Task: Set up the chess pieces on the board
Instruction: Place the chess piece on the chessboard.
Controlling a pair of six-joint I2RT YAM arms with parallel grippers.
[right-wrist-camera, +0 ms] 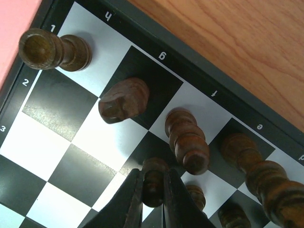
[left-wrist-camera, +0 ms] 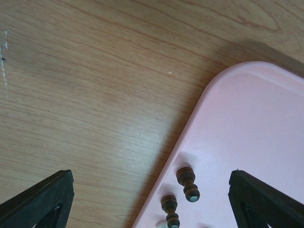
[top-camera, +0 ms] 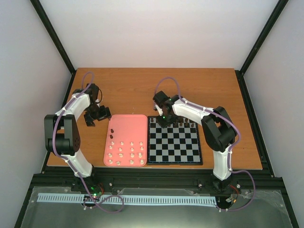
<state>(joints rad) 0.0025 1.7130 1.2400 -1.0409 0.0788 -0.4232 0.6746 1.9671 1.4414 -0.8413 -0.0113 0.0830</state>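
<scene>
The base of the dark pawn is within the black square and the pawn would stand there, so it is time for my right gripper to release it.
The board [top-camera: 174, 147] lies right of a pink tray [top-camera: 128, 124]. My right gripper [top-camera: 164, 121] is over the board's far left corner, shut on a dark pawn [right-wrist-camera: 155, 166] that stands on or just above a black square; I cannot tell which. Around it on the board [right-wrist-camera: 42, 137] stand a dark rook [right-wrist-camera: 52, 47], a knight [right-wrist-camera: 123, 99], a bishop [right-wrist-camera: 187, 140] and other dark pieces [right-wrist-camera: 256, 166]. My left gripper [top-camera: 90, 118] hangs open at the tray's far left corner, over two dark pieces [left-wrist-camera: 186, 183]. Several cream pieces [top-camera: 126, 154] stand in the tray.
The pink tray [left-wrist-camera: 247, 123] touches the board's left side. Bare wooden table [top-camera: 128, 90] stretches behind both. The left gripper's black fingers [left-wrist-camera: 42, 199] straddle the tray's rim, one over wood and one over the tray. Black frame rails run along the table's edges.
</scene>
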